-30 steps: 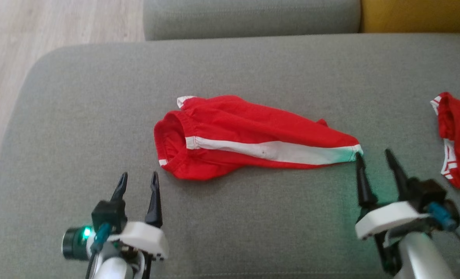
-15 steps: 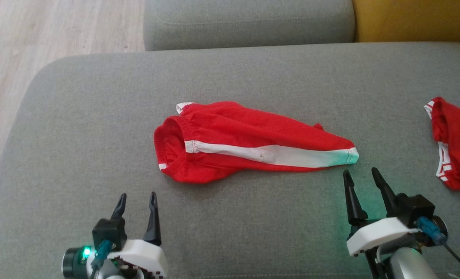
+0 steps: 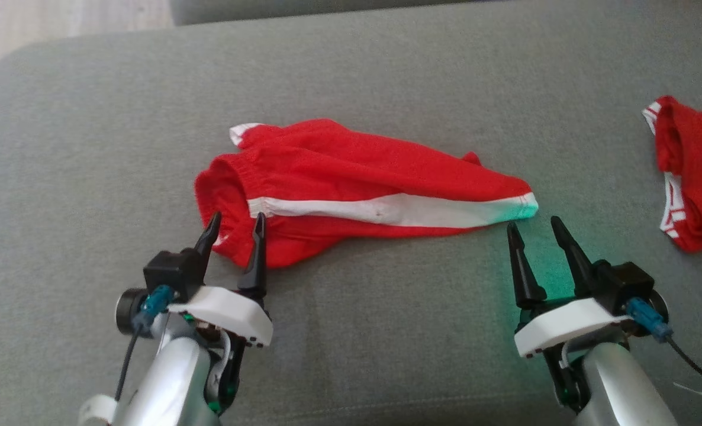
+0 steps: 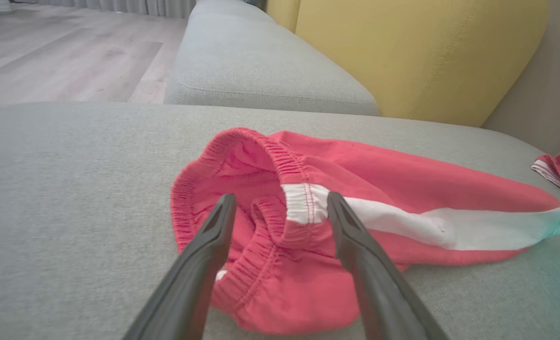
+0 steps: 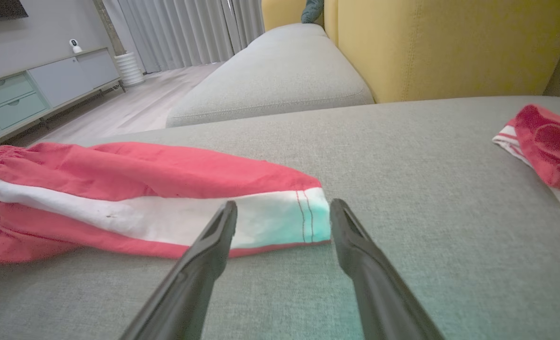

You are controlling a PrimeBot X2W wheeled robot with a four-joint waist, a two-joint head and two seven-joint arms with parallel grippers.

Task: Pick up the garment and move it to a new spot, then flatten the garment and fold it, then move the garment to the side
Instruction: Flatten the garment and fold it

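The garment's leg (image 3: 441, 202) lies flat and its elastic edge stands up, so my left gripper will grab the waistband at the white stripe (image 3: 257, 207) next.
The garment (image 3: 351, 189) is a pair of red shorts with a white side stripe, lying lengthwise on the grey sofa seat (image 3: 386, 331). Its elastic waistband (image 4: 261, 198) faces left and its leg hem (image 5: 303, 222) faces right. My left gripper (image 3: 237, 223) is open at the waistband end, fingertips over the cloth's near edge; in the left wrist view its fingers (image 4: 199, 264) straddle the waistband. My right gripper (image 3: 533, 226) is open just short of the leg hem, apart from the cloth. Nothing is held.
A second red and white garment (image 3: 691, 171) lies at the seat's right edge. A grey cushion (image 4: 261, 66) and a yellow backrest (image 4: 417, 52) stand behind. Wooden floor (image 4: 63, 52) lies off the seat's rounded left end.
The head camera tilted down and shifted. My left gripper advanced to the waistband end of the shorts. My right gripper backed slightly off the leg hem. The shorts stayed put.
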